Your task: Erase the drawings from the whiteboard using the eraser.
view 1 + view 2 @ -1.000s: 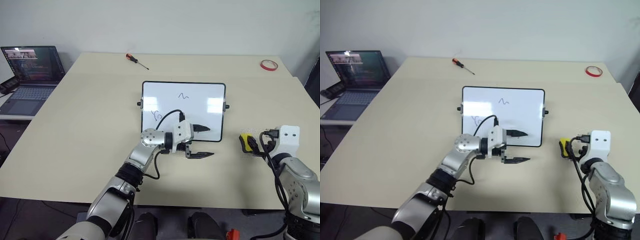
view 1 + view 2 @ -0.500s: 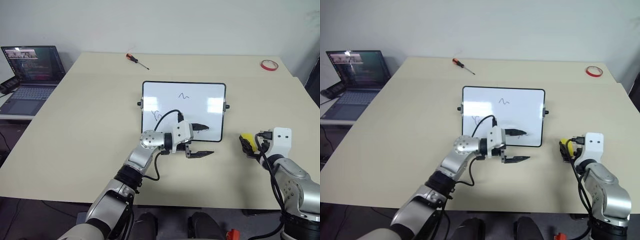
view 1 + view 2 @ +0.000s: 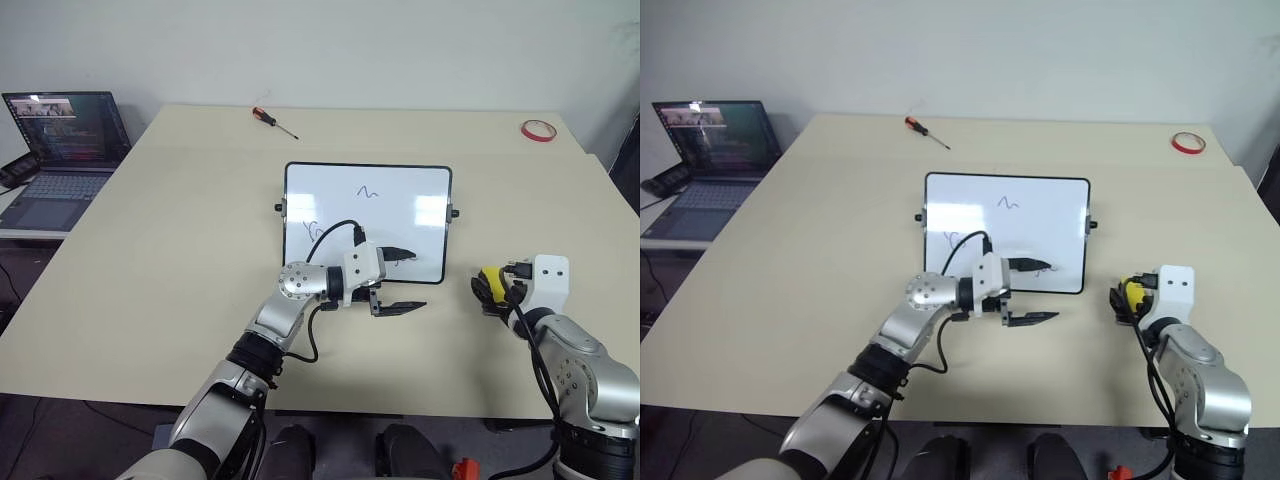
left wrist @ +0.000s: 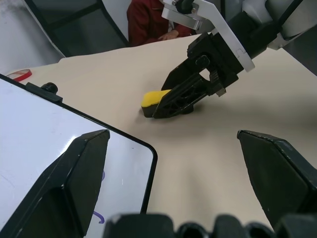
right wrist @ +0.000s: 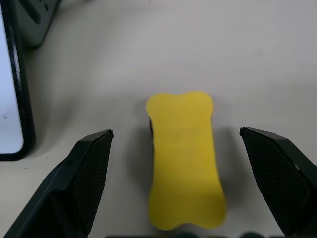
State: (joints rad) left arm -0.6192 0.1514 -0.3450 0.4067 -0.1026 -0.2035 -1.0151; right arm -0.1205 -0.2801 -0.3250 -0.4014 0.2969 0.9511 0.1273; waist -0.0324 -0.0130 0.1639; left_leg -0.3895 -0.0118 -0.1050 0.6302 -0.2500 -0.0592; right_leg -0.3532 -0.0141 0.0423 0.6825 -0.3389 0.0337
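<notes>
My right gripper's fingers are on either side of the yellow eraser's (image 3: 490, 277) (image 5: 184, 158) long sides and closing would catch it, so it is now time to close.
The whiteboard (image 3: 400, 215) stands propped at a tilt mid-table with dark squiggle drawings, one (image 3: 367, 191) near its far edge and one (image 3: 315, 231) at its left. The yellow eraser (image 3: 490, 277) lies on the table right of the board. My right gripper (image 5: 174, 132) is open, its fingers (image 5: 84, 173) standing either side of the eraser (image 5: 184, 158) with gaps on both sides. My left gripper (image 3: 418, 280) is open and points right over the board's near right corner, holding nothing. The left wrist view shows the board's corner (image 4: 49, 139) and the eraser (image 4: 153, 97) under the right gripper.
A red-handled screwdriver (image 3: 273, 121) lies at the far edge and a red tape ring (image 3: 537, 129) at the far right corner. An open laptop (image 3: 60, 150) stands on a side surface to the left. A person in red (image 4: 148, 20) sits beyond the table.
My right gripper has shifted a little left and lower, closer around the eraser. The left arm, board and eraser have stayed put.
</notes>
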